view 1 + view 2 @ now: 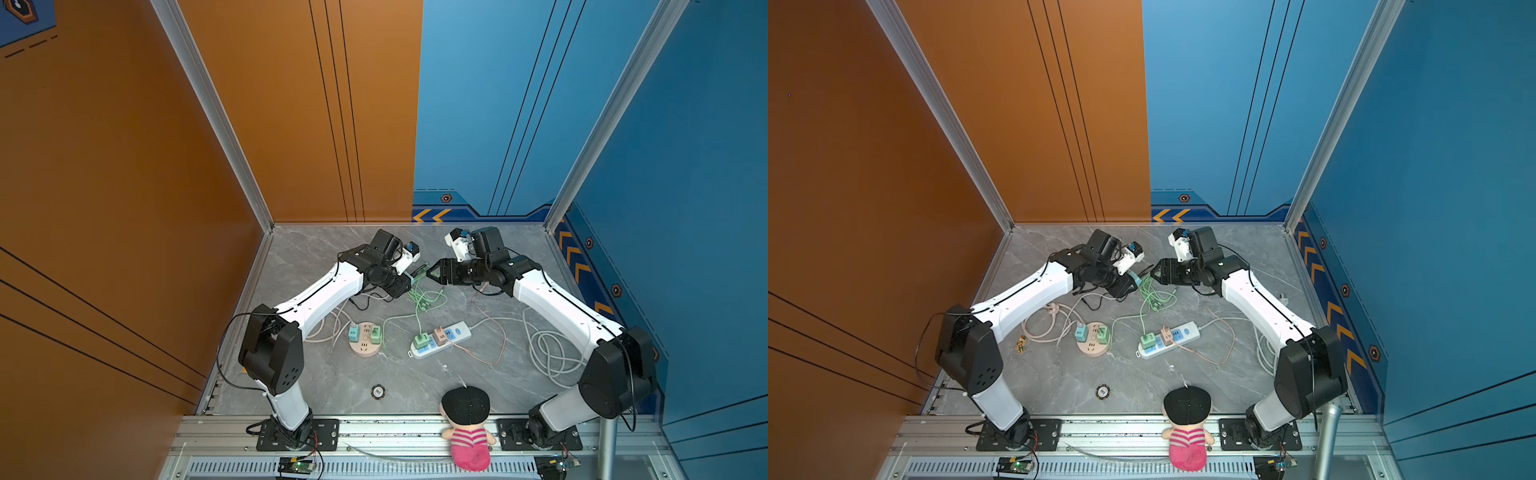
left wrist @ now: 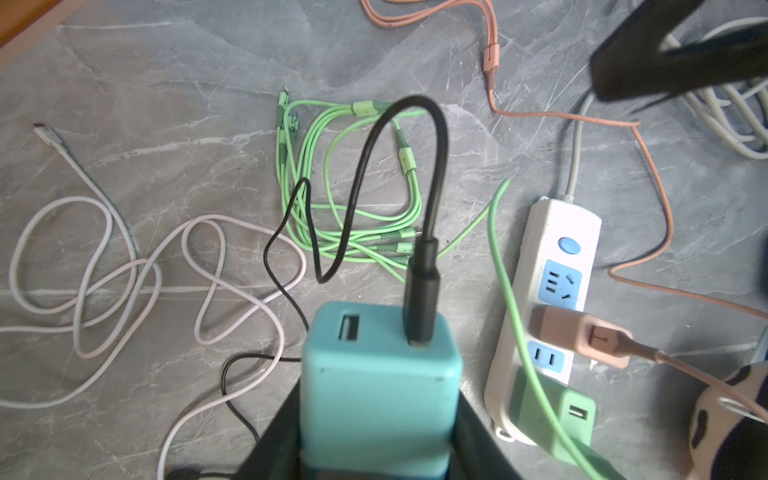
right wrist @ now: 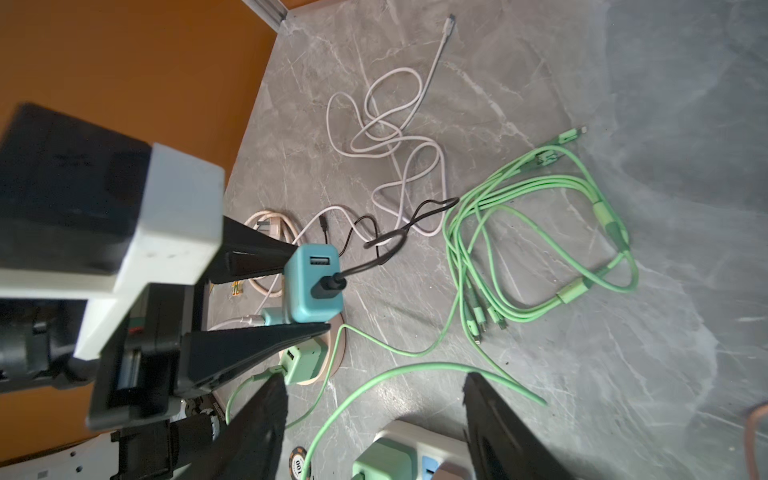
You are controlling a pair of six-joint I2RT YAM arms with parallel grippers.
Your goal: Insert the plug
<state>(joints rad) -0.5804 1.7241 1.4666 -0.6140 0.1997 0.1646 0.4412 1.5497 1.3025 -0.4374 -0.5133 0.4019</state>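
The robot's right gripper will grab the teal adapter point(image 2: 378, 374) across its free sides, with the side that has the ports toward the robot. This will leave the adapter's opposite end clear to insert.
My left gripper point(image 2: 378, 401) is shut on a teal plug adapter point(image 2: 378, 374), held off the table between its two black fingers point(image 2: 278, 436). A black USB cable's plug point(image 2: 422, 291) sits in one of the adapter's two ports; the other port is empty. In both top views the left gripper point(image 1: 409, 283) point(image 1: 1134, 283) hovers at mid-table toward the back. My right gripper point(image 1: 432, 274) point(image 3: 374, 399) faces it a short way off, open and empty. In the right wrist view the teal adapter point(image 3: 311, 286) shows clamped in the left gripper's jaws.
A white power strip point(image 1: 461, 330) carries a green and a pink adapter. A round pink socket hub point(image 1: 365, 351) carries a teal and a green adapter. A green cable bundle point(image 2: 353, 199), a white cable point(image 2: 104, 266) and a pink cable point(image 2: 652, 166) lie loose. A doll point(image 1: 467, 428) and a chip point(image 1: 377, 391) lie in front.
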